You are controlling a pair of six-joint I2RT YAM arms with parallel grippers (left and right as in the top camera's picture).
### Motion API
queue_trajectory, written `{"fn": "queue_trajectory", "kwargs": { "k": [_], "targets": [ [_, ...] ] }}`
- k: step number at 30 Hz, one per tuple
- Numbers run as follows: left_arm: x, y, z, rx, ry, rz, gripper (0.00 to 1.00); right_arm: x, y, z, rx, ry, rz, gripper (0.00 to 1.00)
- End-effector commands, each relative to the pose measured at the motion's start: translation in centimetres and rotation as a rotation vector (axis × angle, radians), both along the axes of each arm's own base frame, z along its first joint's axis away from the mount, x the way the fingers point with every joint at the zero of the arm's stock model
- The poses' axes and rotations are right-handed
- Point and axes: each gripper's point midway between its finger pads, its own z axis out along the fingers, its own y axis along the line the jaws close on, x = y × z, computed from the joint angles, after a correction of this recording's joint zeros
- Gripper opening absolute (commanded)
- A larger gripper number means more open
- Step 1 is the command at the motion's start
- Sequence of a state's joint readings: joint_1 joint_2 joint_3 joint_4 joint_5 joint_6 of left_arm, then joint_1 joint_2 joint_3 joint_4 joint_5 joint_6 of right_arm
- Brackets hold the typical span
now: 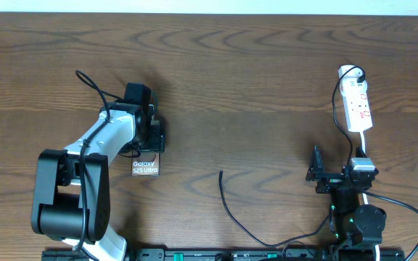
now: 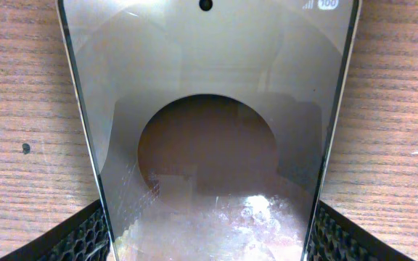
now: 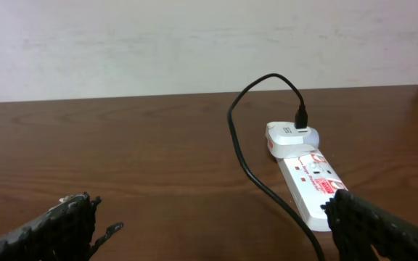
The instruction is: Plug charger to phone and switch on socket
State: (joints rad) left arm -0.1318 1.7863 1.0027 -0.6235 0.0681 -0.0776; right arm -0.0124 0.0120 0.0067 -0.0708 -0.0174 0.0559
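Note:
The phone would come up off the table if I lifted my left gripper now, because the fingers press against both long edges of the phone [image 1: 145,166] [image 2: 209,109].
The phone [image 1: 145,166], bronze-brown with white lettering, lies flat at centre left. My left gripper [image 1: 149,136] sits over its far end. In the left wrist view the phone [image 2: 209,109] fills the frame, and the left gripper's [image 2: 209,235] fingers press against both of its long edges. The charger [image 1: 227,206] is a thin black cable whose loose tip lies on the table near the middle. The white socket [image 1: 358,105] lies at the far right with the charger's adapter at its far end. My right gripper [image 1: 338,171] is open and empty, just short of the socket [image 3: 312,177].
The charger cable [image 3: 247,156] loops from the adapter past the socket's left side toward my right gripper [image 3: 209,225]. A white cord [image 1: 394,199] runs by the right arm's base. The table's far edge meets a pale wall [image 3: 194,43].

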Motion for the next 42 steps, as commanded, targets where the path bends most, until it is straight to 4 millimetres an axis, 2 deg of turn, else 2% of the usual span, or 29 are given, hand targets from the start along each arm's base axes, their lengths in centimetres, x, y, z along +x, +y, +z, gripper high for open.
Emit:
{"fn": "queue_trajectory", "kwargs": {
  "k": [1, 13, 19, 25, 30, 34, 37, 40, 42],
  "targets": [
    [-1.3, -0.2, -1.0, -0.018, 0.059, -0.001, 0.09, 0.0, 0.1, -0.2, -0.012, 0.005, 0.002, 0.99],
    [2.0, -0.6, 3.4, -0.028, -0.020, -0.002, 0.08, 0.0, 0.1, -0.2, -0.013, 0.005, 0.002, 0.99],
    [2.1, -0.6, 4.5, -0.032, -0.045, -0.002, 0.07, 0.0, 0.1, -0.2, -0.012, 0.005, 0.002, 0.99],
    [1.6, -0.8, 4.5, -0.039, -0.025, -0.003, 0.07, 0.0, 0.1, -0.2, -0.012, 0.005, 0.002, 0.99],
    [1.0, -4.6, 5.2, -0.268, 0.006, -0.024, 0.08, 0.0, 0.1, -0.2, -0.012, 0.005, 0.002, 0.99],
    [0.6, -9.1, 7.3, -0.551, 0.031, -0.041, 0.07, 0.0, 0.1, -0.2, -0.013, 0.005, 0.002, 0.99],
    [0.9, -13.0, 10.8, -0.854, 0.050, -0.016, 0.07, 0.0, 0.1, -0.2, -0.013, 0.005, 0.002, 0.99],
    [1.7, -15.7, 15.2, -1.139, 0.073, -0.004, 0.07, 0.0, 0.1, -0.2, -0.013, 0.005, 0.002, 0.99],
    [2.3, -16.5, 17.6, -1.268, 0.113, 0.023, 0.07, 0.0, 0.1, -0.2, -0.012, 0.005, 0.002, 0.99]
  ]
}}
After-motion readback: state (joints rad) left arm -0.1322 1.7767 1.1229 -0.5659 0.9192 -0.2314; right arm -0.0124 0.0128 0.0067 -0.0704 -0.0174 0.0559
